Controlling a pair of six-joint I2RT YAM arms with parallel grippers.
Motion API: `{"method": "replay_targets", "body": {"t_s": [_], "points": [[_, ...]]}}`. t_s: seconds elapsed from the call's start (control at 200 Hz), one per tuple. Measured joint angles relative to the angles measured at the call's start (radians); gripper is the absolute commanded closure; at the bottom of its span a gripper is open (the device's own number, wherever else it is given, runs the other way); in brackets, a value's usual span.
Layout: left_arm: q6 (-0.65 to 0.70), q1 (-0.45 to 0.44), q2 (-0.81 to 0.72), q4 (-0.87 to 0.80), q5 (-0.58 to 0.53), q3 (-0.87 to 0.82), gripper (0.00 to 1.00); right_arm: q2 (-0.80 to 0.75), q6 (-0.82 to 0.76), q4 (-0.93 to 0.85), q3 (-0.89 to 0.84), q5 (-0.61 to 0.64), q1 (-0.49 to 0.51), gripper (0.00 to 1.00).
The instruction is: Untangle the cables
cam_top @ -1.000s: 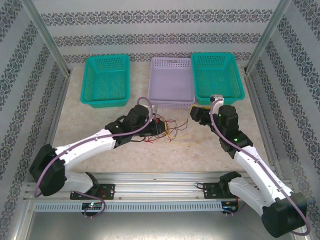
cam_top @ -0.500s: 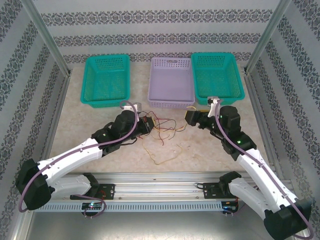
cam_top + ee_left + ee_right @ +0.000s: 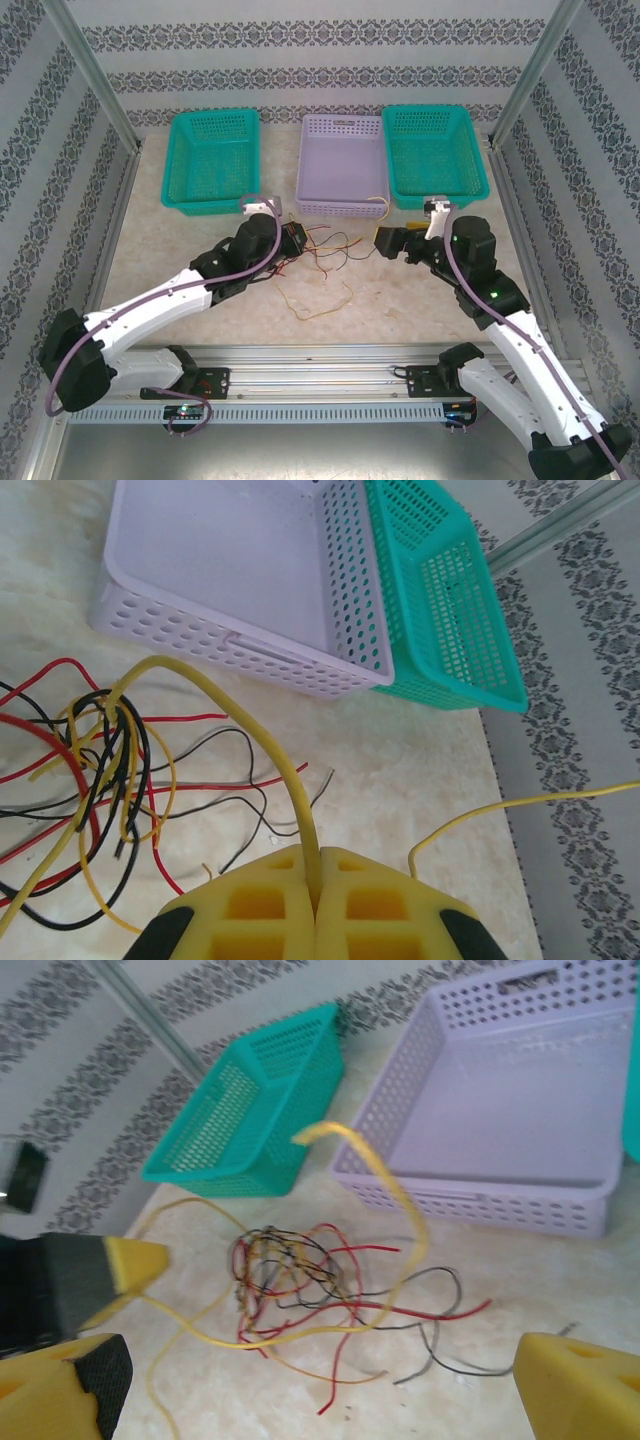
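My right gripper should next grip a single yellow wire near its loose end (image 3: 366, 1151) to untangle it, and leave the red and black wires free.
The cables (image 3: 322, 250) lie as a loose tangle of thin red, black and yellow wires on the table between my two grippers, just in front of the purple basket. My left gripper (image 3: 293, 240) sits at the tangle's left edge. It is shut on a yellow wire (image 3: 262, 730) that arches up from its pads (image 3: 250, 910) and runs back into the tangle (image 3: 100, 750). My right gripper (image 3: 385, 241) is at the tangle's right side, and its fingers (image 3: 60, 1385) stand wide apart with nothing between them. A long yellow wire (image 3: 322, 302) loops toward the front of the table.
Three baskets line the back: a teal basket (image 3: 210, 160) at left, the purple basket (image 3: 343, 165) in the middle, and another teal basket (image 3: 435, 155) at right. A yellow wire end (image 3: 378, 200) rises near the purple basket's front right corner. Metal frame posts flank the table.
My left gripper has pulled back leftward from the tangle, holding a yellow wire. A long yellow loop now lies stretched out toward the front. The right gripper shifted only slightly.
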Motion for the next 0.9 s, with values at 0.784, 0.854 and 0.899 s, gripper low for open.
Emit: {"method": "replay_targets", "body": {"t_s": [0.784, 0.854, 0.899], "points": [[-0.055, 0.034, 0.06, 0.037, -0.03, 0.076, 1.0, 0.532, -0.005, 0.436, -0.091, 0.209, 0.639, 0.05], [-0.064, 0.034, 0.058, 0.042, -0.03, 0.076, 1.0, 0.603, -0.005, 0.484, -0.079, 0.228, 0.654, 0.06], [-0.071, 0.034, 0.055, 0.043, -0.03, 0.076, 1.0, 0.646, -0.006, 0.518, -0.068, 0.24, 0.664, 0.07]]}}
